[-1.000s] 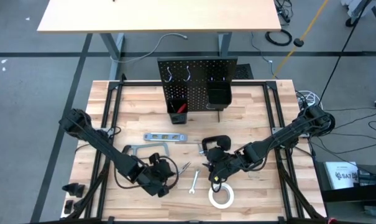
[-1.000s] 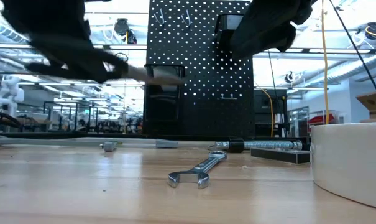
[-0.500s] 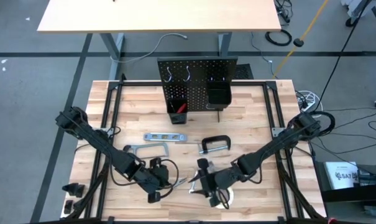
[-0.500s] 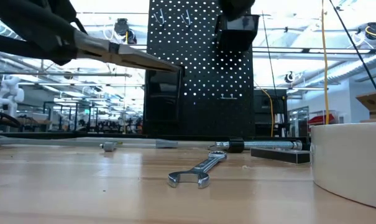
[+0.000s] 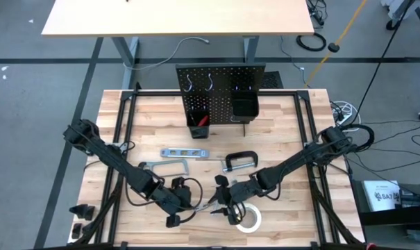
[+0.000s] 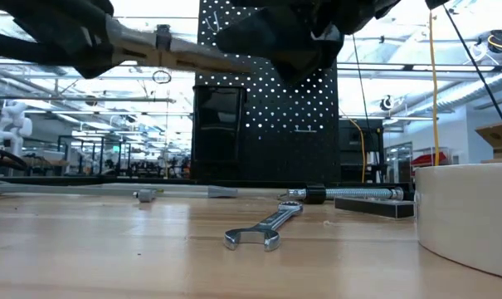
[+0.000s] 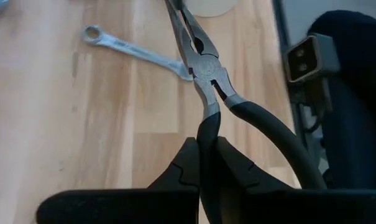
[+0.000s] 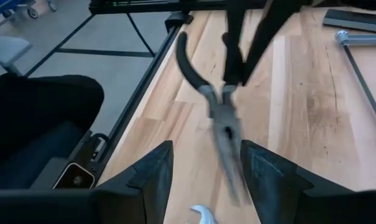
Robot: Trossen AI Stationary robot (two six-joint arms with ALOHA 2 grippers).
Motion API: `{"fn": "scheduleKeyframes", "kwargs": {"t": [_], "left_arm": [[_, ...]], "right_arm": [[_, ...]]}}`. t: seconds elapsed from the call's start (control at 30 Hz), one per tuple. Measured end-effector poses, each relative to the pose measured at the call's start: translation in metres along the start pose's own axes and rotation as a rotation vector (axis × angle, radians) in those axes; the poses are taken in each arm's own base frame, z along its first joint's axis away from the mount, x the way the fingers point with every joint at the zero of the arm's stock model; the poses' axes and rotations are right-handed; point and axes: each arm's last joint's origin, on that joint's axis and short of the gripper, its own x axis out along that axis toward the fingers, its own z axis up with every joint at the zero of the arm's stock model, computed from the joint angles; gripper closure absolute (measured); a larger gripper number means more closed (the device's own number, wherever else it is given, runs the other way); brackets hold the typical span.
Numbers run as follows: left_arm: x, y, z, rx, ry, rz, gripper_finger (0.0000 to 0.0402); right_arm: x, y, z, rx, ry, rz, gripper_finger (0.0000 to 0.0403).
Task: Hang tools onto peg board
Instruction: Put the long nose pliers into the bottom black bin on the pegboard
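The pliers are to go into the bottom black bin on the peg board [image 5: 220,87], but my left gripper holds them by only one black handle. My right gripper should next grab the pliers by their nose [image 5: 208,206], so that my left gripper can let go and take a new hold.
My left gripper [image 5: 184,197] is shut on the black-handled pliers [image 7: 200,62] and holds them above the tabletop; their nose points toward the table's right. My right gripper [image 8: 203,180] is open at the pliers' nose [image 8: 228,140], one finger on either side of it and apart from it. It also shows in the high view [image 5: 222,198]. The wrench [image 6: 263,228] lies flat on the table below. The peg board [image 5: 220,87] stands upright at the far middle, with silver hooks and two black bins; a red-handled screwdriver [image 5: 203,120] stands in the left bin. My left gripper pinches one of the pliers' black handles [image 7: 206,134] between its two fingers. The fingers lie along the handle, coming from the table's left. The other handle [image 7: 278,140] sticks out free. The pliers are lifted clear of the table, about level [image 6: 180,54].
The white tape roll [image 5: 248,219] lies near the front edge, just right of the grippers. The black C-clamp [image 5: 239,160], the grey hacksaw [image 5: 164,167] and the silver level [image 5: 184,152] lie flat in the table's middle. A tan desk [image 5: 175,17] stands beyond the table.
My right gripper has gone from above the C-clamp toward the table's left and near edge, over to the pliers' nose. My left gripper has kept hold of the pliers and has swung their nose toward the near edge, keeping them about level.
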Motion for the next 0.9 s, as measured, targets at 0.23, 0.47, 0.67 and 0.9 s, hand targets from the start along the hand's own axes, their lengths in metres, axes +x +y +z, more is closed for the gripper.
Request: {"fn": "scheduleKeyframes", "kwargs": {"t": [0.23,0.47,0.67,0.9], "left_arm": [[0.009,0.001,0.003,0.016,-0.016,-0.022,0.0384],[0.011,0.007,0.011,0.000,-0.061,-0.020,0.0384],[0.011,0.008,0.012,0.013,-0.066,-0.023,0.0384],[0.011,0.010,0.013,0.008,-0.067,-0.018,0.0382]], "right_arm": [[0.000,-0.002,0.000,0.002,0.003,-0.006,0.0222],[0.001,-0.007,-0.004,0.029,0.044,-0.025,0.0222],[0.001,-0.008,-0.005,0.032,0.055,-0.035,0.0222],[0.001,-0.009,-0.005,0.032,0.053,-0.035,0.0222]]}}
